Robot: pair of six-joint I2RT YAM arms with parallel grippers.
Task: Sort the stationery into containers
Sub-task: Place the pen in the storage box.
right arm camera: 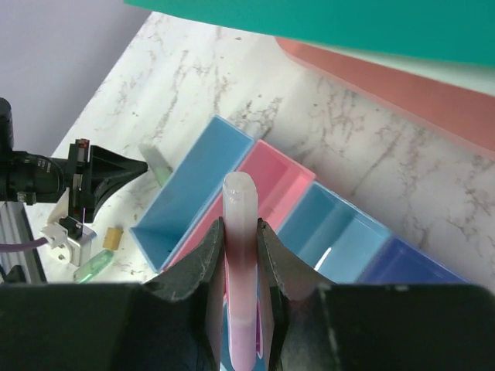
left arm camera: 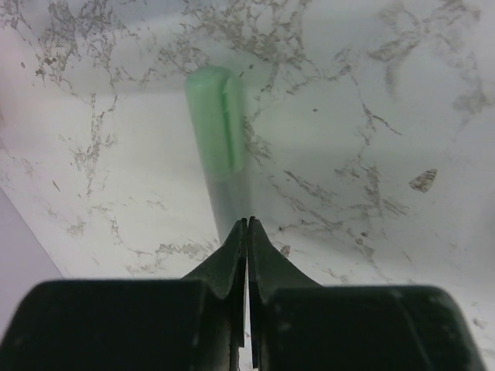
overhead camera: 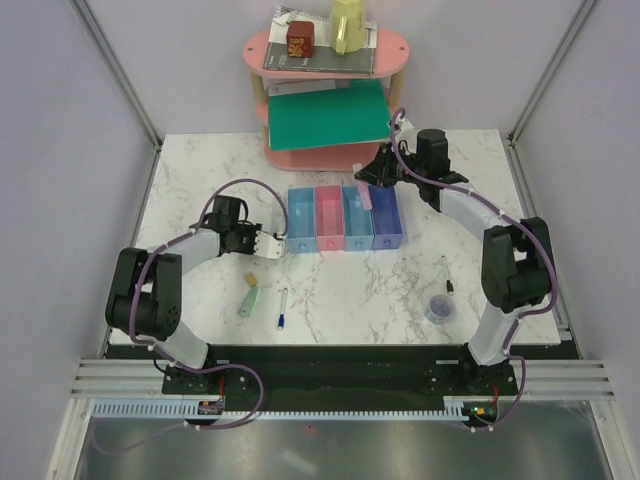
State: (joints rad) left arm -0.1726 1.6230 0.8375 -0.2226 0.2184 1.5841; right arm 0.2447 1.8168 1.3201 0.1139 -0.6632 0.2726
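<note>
The pink-purple marker has its far end sticking out past the trays' back rim, so the robot's right gripper should keep holding the marker and lower it about 8 cm into the blue tray first, then let go.
My right gripper is shut on the pink-purple marker, held above the far end of the containers. These are four joined trays: light blue, pink, blue and violet-blue. My left gripper is shut on nothing, low by the light blue tray. A pale green marker lies on the marble just past its tips. A second green marker and a tan eraser lie nearer the front.
A thin white pen with a blue tip lies front centre. At the front right are a thin black pen and a clear tape roll. The pink two-tier shelf, holding a green folder, stands behind the trays.
</note>
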